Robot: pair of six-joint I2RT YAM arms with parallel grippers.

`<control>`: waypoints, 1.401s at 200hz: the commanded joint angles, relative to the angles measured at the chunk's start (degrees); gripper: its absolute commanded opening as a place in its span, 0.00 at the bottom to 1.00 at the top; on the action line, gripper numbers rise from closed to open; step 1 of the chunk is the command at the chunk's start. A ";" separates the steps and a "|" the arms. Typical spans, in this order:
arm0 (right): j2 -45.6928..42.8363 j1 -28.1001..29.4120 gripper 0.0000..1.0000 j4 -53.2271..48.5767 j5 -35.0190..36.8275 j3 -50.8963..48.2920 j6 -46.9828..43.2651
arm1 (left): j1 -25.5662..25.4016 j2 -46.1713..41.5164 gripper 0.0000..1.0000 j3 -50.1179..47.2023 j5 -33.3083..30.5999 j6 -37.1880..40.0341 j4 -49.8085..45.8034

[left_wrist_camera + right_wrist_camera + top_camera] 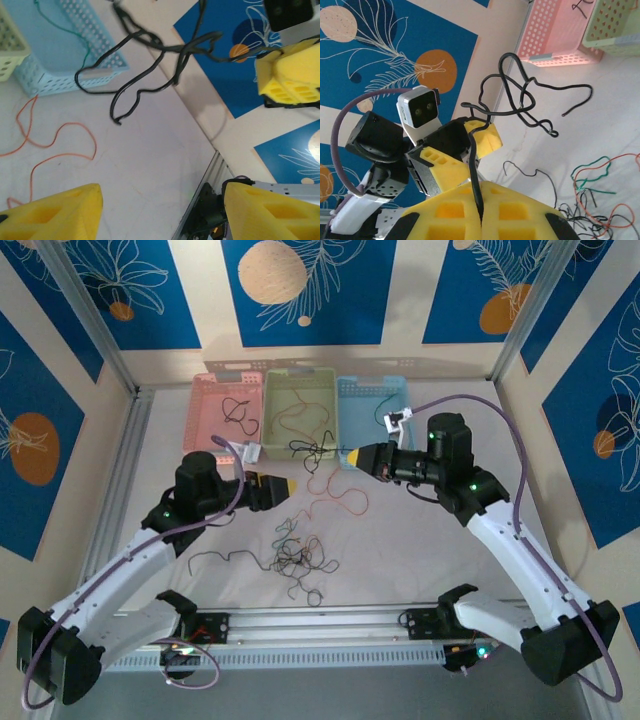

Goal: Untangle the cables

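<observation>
My left gripper takes hold of the curly black cable by a hanging loop (312, 463) (126, 104) next, away from my right gripper's end, to untangle it.
My right gripper (350, 456) (481, 212) is shut on one end of a curly black cable (313, 452) (520, 100), which hangs in loops above the table in front of the baskets. To its left, my left gripper (290, 485) (162, 207) stands open with nothing between its yellow fingers (55, 212), just short of that black cable (145, 65). A tangle of thin black, green and orange-red cables (300, 555) (592, 210) lies on the table nearer the arm bases. An orange-red cable (343, 498) (55, 145) runs out of the tangle towards the baskets.
Three baskets stand in a row at the back: pink (205, 420), green (272, 390) and blue (350, 430), each with a thin cable in it. A loose black strand (215, 558) lies left of the tangle. An aluminium rail (300, 625) runs along the near edge.
</observation>
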 commanded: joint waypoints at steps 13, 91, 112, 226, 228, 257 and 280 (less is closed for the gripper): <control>-0.27 1.52 0.00 0.79 -1.67 2.06 3.53 | -0.68 1.61 0.67 -0.84 -0.92 2.68 6.53; -0.58 3.20 0.00 2.57 -1.67 0.93 7.76 | -1.30 5.59 0.66 -4.99 -2.66 4.46 17.09; -0.48 3.39 0.00 3.40 -2.04 0.61 8.74 | -1.30 6.36 0.64 -5.86 -3.78 5.17 18.38; -0.35 4.26 0.00 3.84 -3.43 0.04 9.46 | -1.67 13.13 0.54 -7.31 -3.10 3.41 32.22; -0.39 4.34 0.00 3.81 -3.43 -0.04 9.42 | -1.75 13.22 0.54 -7.37 -3.13 3.42 32.37; -0.58 4.38 0.00 3.66 -3.49 -0.26 9.34 | -2.02 14.32 0.47 -7.76 -2.98 2.60 35.46; -0.66 4.35 0.00 3.49 -3.44 -0.53 9.11 | -2.63 14.94 0.43 -7.72 -3.17 2.36 36.29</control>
